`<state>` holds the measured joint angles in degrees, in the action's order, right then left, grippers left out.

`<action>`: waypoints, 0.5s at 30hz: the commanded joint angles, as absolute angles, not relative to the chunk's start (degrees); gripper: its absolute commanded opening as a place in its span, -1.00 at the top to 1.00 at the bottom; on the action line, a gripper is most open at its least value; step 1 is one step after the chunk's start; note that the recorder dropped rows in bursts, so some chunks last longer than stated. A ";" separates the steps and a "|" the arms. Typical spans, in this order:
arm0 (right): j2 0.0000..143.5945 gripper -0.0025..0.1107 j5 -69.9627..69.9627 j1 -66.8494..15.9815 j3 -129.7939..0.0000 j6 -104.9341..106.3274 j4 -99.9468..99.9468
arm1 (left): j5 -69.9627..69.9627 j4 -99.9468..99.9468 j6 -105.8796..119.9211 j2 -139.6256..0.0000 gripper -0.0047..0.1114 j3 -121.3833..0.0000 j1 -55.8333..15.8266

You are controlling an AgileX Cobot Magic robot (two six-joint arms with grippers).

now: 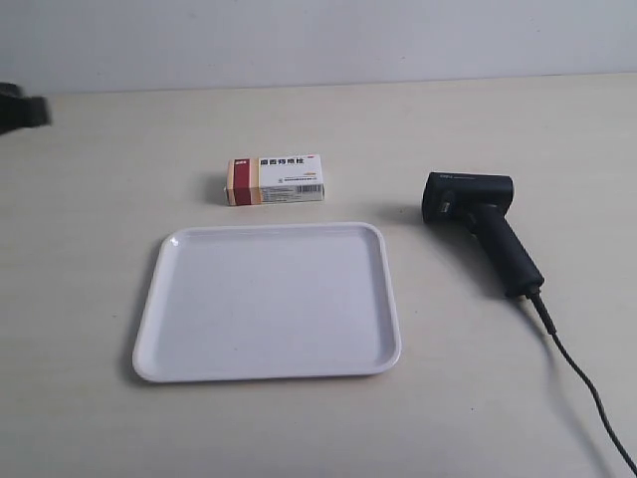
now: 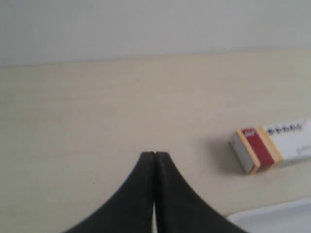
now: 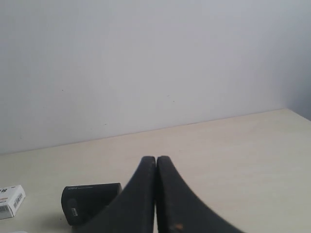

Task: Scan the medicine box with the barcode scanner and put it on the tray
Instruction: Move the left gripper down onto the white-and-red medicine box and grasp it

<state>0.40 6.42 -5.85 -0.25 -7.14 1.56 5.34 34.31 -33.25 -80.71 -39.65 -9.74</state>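
Note:
I should grab the medicine box by its red and orange end (image 1: 243, 183) with my left gripper. Then the medicine box's barcode (image 1: 310, 189) stays free.
The medicine box (image 1: 276, 179) lies flat on the table just behind the white tray (image 1: 149, 309), its red and orange band toward the exterior view's left. It also shows in the left wrist view as the medicine box (image 2: 274, 145), off to one side of my left gripper (image 2: 155, 154), which is shut with nothing in it. The black barcode scanner (image 1: 483, 224) lies on its side beside the tray, its cable (image 1: 587, 388) trailing to the near edge. My right gripper (image 3: 156, 158) is shut and empty, with the scanner's head (image 3: 90, 201) partly hidden behind its fingers.
A dark part of the arm at the exterior view's left (image 1: 22, 108) pokes in at the frame edge. A pale wall (image 1: 318, 40) rises behind the beige table (image 1: 100, 179). A corner of the tray (image 2: 277, 218) shows in the left wrist view.

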 commanded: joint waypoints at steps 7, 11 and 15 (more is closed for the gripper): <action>0.00 0.95 5.31 -5.37 0.00 -7.12 1.51 | -41.04 -1.65 28.97 -114.87 0.92 -79.80 -25.18; 0.00 0.95 4.50 -5.37 0.00 -7.12 1.51 | -45.39 -26.78 52.44 -119.01 0.92 -89.97 -22.31; 0.00 0.95 4.38 -5.37 0.00 -7.12 1.51 | -40.06 -29.06 54.41 -119.61 0.90 -91.86 -21.28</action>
